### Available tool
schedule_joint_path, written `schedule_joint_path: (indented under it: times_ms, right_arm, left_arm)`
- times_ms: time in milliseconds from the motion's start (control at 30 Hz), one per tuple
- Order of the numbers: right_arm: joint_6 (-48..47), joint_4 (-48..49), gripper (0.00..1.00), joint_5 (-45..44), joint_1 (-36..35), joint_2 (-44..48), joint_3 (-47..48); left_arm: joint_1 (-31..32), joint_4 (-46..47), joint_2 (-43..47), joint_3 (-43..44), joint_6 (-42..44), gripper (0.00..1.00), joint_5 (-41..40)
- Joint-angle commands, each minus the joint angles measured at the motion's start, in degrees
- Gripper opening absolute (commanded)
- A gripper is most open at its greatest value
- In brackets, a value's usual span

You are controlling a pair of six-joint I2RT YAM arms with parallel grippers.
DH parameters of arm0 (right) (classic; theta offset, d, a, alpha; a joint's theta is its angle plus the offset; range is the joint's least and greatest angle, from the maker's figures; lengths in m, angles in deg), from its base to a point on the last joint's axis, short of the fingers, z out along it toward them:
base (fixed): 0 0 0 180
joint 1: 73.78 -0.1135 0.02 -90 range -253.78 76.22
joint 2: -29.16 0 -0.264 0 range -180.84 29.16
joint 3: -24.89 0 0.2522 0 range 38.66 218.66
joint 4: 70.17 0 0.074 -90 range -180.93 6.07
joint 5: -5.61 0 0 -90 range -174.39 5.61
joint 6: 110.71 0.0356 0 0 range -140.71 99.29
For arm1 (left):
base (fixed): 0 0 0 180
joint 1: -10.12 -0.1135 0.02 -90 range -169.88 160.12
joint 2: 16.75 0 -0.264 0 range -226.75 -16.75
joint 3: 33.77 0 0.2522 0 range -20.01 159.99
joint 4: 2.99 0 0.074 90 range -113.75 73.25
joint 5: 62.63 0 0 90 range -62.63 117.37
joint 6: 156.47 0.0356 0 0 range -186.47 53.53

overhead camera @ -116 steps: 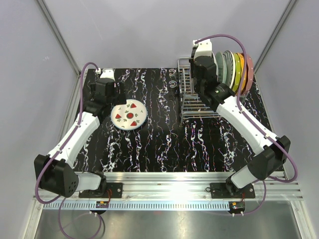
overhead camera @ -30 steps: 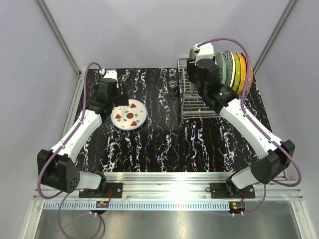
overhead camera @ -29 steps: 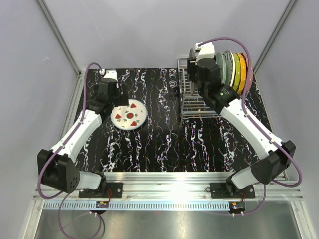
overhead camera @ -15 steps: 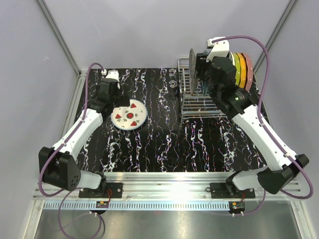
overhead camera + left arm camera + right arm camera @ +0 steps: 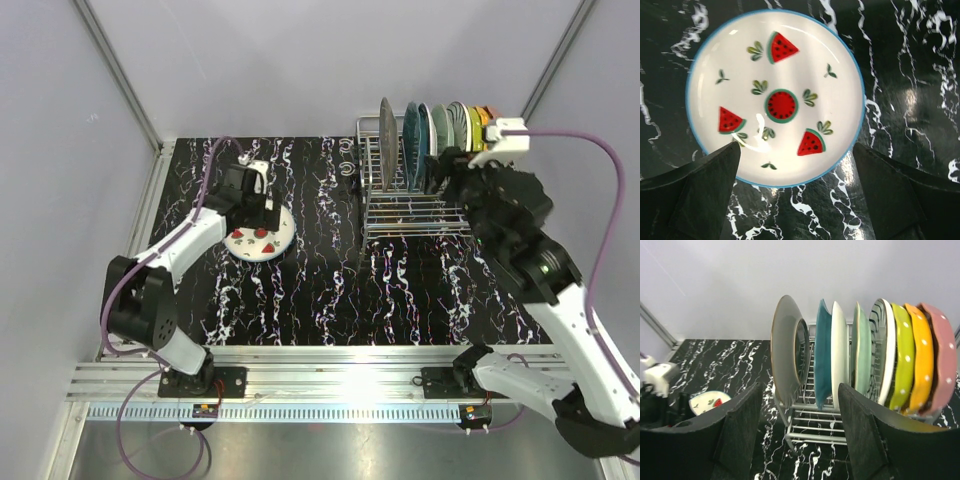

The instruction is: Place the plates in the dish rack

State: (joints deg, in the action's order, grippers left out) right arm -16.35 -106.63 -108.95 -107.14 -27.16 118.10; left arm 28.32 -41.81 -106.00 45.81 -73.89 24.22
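Note:
The left gripper grabs the white plate by its blue rim next, leaving another part of the rim free for the right gripper to take.
A white plate with watermelon slices and a blue rim (image 5: 775, 97) lies flat on the black marble table (image 5: 320, 280). My left gripper (image 5: 795, 150) hovers just above its near edge, open, one finger on each side and nothing between them; from above, the left gripper (image 5: 260, 205) covers the plate's (image 5: 262, 240) far-left rim. The dish rack (image 5: 812, 425) holds several upright plates, from a dark grey one (image 5: 787, 350) at the left through teal (image 5: 822, 355) to pink (image 5: 940, 355) at the right. My right gripper (image 5: 799, 390) is open and empty, short of the rack (image 5: 410, 205).
The rack stands at the table's back right, close to the back wall. The frame's slanted posts (image 5: 115, 70) rise at both rear corners. The watermelon plate (image 5: 710, 401) and my left arm (image 5: 655, 380) show at the far left of the right wrist view.
My right gripper let go of the dark grey plate, now standing in the rack's leftmost slot, and drew back to the right, opening. My left gripper moved right, over the watermelon plate.

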Motion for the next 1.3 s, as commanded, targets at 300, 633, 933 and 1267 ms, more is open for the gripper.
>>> schedule_joint_path:
  times_ms: [300, 633, 933, 1267]
  right_arm:
    - [5.92, -2.61, 0.7, 3.9, 0.05, 17.9, -15.53]
    - [5.49, -4.11, 0.71, 3.82, 0.05, 26.87, -21.25]
    - [3.55, -3.85, 0.73, 2.76, 0.05, 30.3, -23.36]
    - [3.37, -4.28, 0.73, 4.51, 0.05, 31.97, -24.15]
  left_arm:
    - [14.67, 8.09, -7.33, -4.56, 8.22, 0.97, -10.99]
    - [15.03, 6.95, -14.28, -1.14, 4.26, 0.83, -13.02]
    - [14.94, 4.67, -18.59, 2.03, 3.38, 0.43, -11.61]
    - [14.94, 1.95, -16.4, 2.73, 3.12, 0.0, -10.12]
